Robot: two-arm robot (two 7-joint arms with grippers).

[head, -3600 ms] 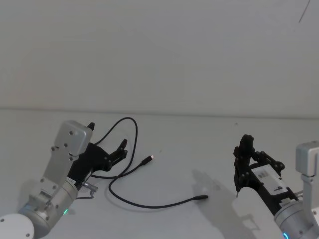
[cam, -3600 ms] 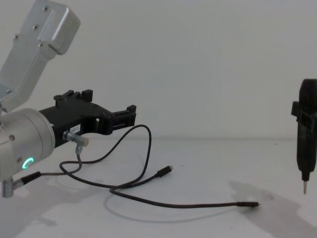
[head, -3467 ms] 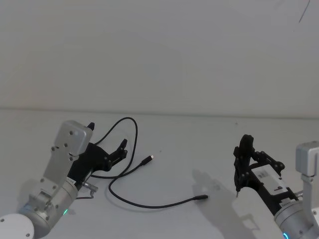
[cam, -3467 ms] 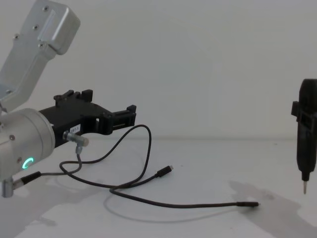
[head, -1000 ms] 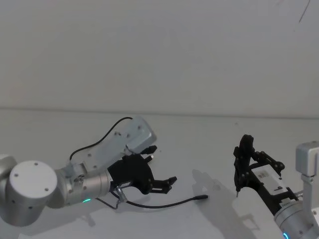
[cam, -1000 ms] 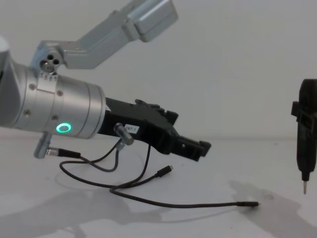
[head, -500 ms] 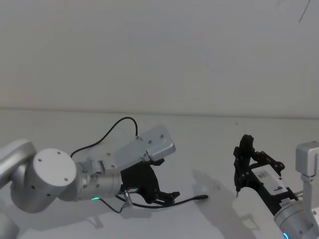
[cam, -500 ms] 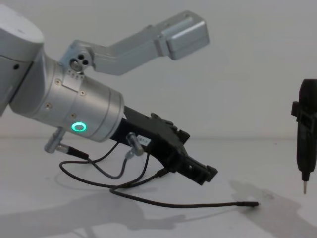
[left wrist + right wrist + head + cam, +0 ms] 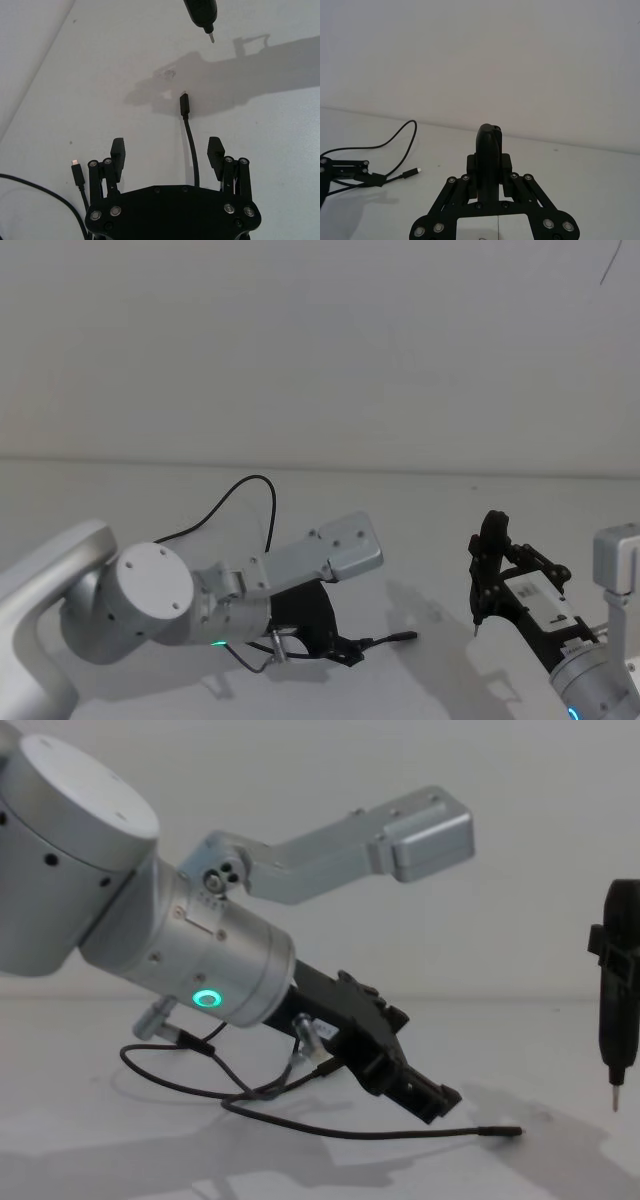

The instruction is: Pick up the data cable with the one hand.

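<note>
The rest of the data cable (image 9: 400, 1132) lies in slack, crossing loops, so my left gripper will next pinch the data cable by the straight part behind its plug (image 9: 453, 1133).
The data cable (image 9: 240, 483) is a thin black line lying in loose loops on the white table, with one plug (image 9: 402, 637) toward the right. My left gripper (image 9: 345, 648), black on a silver cylinder with a green ring light, is low over that end. In the left wrist view the left gripper (image 9: 166, 149) is open, and the cable (image 9: 191, 145) runs between its jaws, with the plug (image 9: 183, 105) just beyond the tips. From the chest, the gripper (image 9: 430, 1100) hovers just above the cable (image 9: 400, 1132). My right gripper (image 9: 489, 162) stays at the right, shut on a dark upright tool (image 9: 620, 990).
The cable's other plug (image 9: 77, 172) lies beside the left gripper's outer finger. The tool's thin metal tip (image 9: 617, 1095) hangs above the table at the right. A short wire between silver plugs (image 9: 300, 1030) dangles under the left wrist. A pale wall rises behind the table.
My left arm has swung right from the cable's loops and dropped lower; its open jaws now straddle the cable near the right-hand plug. The right arm has not moved.
</note>
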